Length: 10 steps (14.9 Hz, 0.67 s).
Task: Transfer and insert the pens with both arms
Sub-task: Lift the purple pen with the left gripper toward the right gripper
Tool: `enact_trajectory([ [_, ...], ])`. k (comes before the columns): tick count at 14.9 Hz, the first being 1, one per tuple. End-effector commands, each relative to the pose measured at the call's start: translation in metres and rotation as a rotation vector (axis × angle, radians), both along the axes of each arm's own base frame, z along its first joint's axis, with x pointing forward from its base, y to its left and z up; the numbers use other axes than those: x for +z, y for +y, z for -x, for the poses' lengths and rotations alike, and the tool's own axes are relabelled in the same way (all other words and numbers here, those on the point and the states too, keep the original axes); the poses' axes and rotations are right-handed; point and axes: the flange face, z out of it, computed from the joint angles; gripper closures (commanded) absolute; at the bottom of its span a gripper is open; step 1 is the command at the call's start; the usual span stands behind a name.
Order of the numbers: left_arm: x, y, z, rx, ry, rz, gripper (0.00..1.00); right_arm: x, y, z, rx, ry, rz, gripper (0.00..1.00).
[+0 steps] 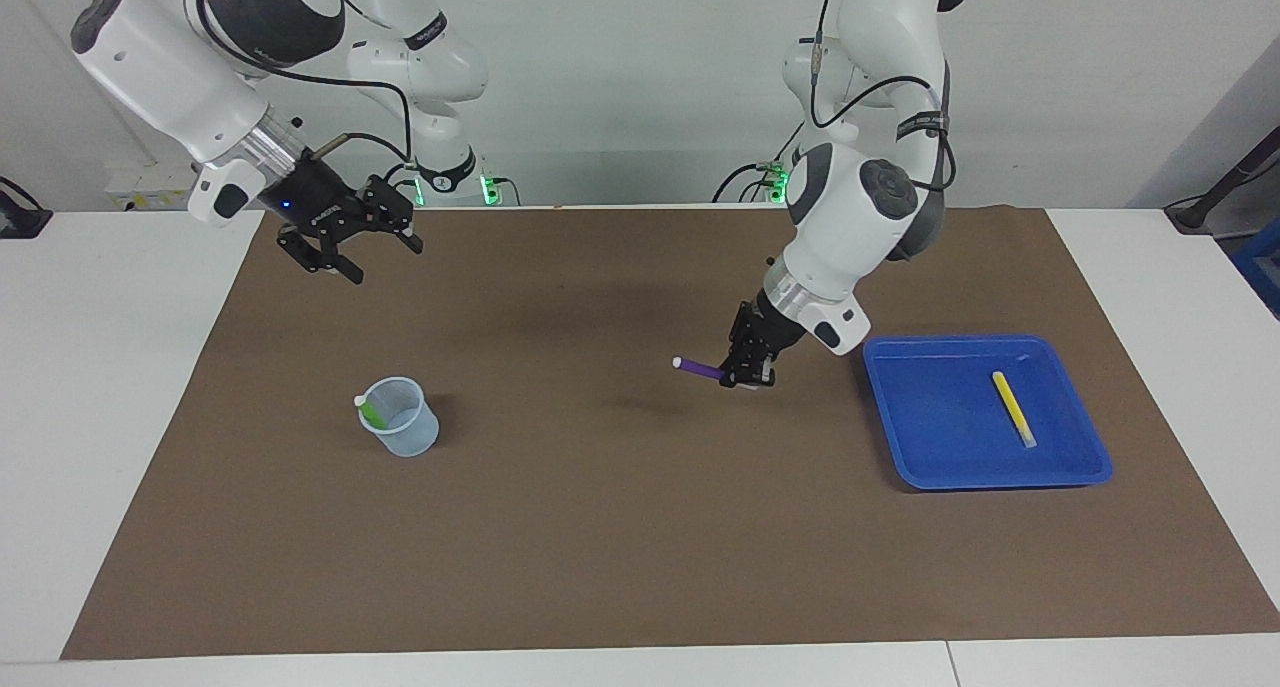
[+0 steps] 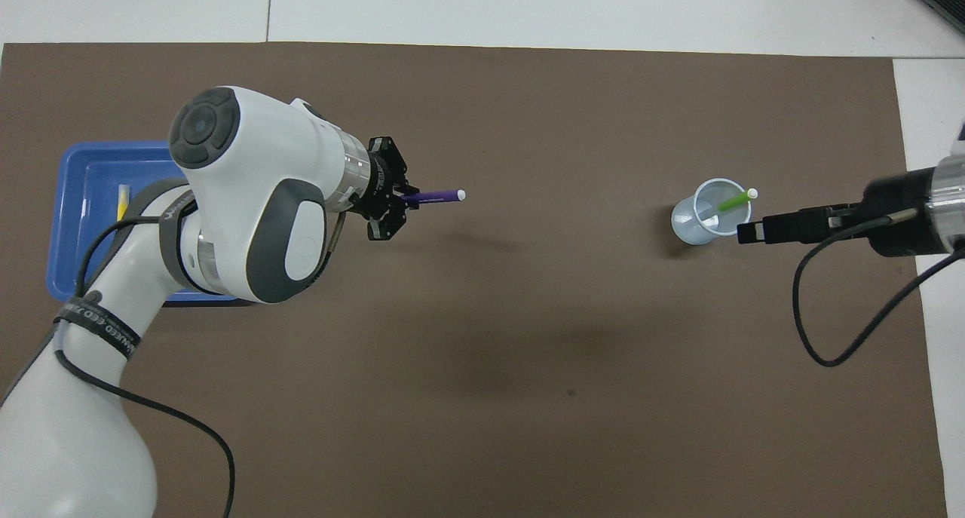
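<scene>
The purple pen needs to go into the clear cup (image 2: 705, 224), so my right gripper will grab the pen by its whitish end with the cap (image 2: 458, 195) next.
My left gripper (image 1: 746, 372) is shut on the purple pen (image 1: 700, 369) and holds it level in the air over the middle of the brown mat, with the whitish cap end pointing toward the right arm's end. They also show in the overhead view, gripper (image 2: 398, 199) and pen (image 2: 435, 197). The green pen (image 1: 373, 413) (image 2: 733, 201) stands tilted in a clear cup (image 1: 405, 435) (image 2: 705, 224). The yellow pen (image 1: 1013, 408) (image 2: 122, 200) lies in the blue tray (image 1: 950, 447) (image 2: 75, 231). My right gripper (image 1: 378, 255) (image 2: 748, 233) is open and empty, raised over the mat near the cup.
The brown mat (image 1: 600, 527) covers most of the white table. The blue tray sits at the left arm's end and the cup toward the right arm's end. The left arm's elbow hangs over part of the tray in the overhead view.
</scene>
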Motion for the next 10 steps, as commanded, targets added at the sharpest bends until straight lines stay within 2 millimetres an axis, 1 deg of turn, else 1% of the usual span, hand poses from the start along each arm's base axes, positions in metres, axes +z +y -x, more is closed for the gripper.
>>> enact_trajectory([
  [1, -0.002, -0.026, 0.023, 0.057, 0.003, 0.031, 1.0, -0.016, 0.032, -0.011, -0.049, 0.001, -0.073, 0.0],
  [2, -0.001, -0.036, 0.027, 0.107, 0.018, 0.06, 1.0, -0.017, 0.037, -0.015, -0.063, -0.013, -0.1, 0.0],
  [3, 0.003, -0.05, 0.033, 0.142, 0.03, 0.088, 1.0, -0.025, 0.043, -0.021, -0.073, -0.013, -0.125, 0.0],
  [5, 0.006, -0.077, 0.046, 0.165, 0.032, 0.138, 1.0, -0.033, 0.057, -0.031, -0.083, -0.027, -0.17, 0.0],
  [7, 0.01, -0.106, 0.062, 0.182, 0.01, 0.18, 1.0, -0.049, 0.057, -0.04, -0.024, -0.056, -0.166, 0.0],
  [8, 0.013, -0.115, 0.066, 0.198, -0.004, 0.197, 1.0, -0.055, 0.056, -0.043, 0.015, -0.07, -0.162, 0.0],
  [9, 0.014, -0.123, 0.071, 0.205, -0.02, 0.212, 1.0, -0.059, 0.056, -0.044, 0.03, -0.071, -0.161, 0.0],
  [10, 0.018, -0.133, 0.076, 0.216, -0.044, 0.236, 1.0, -0.057, 0.058, -0.046, 0.032, -0.075, -0.161, 0.0],
])
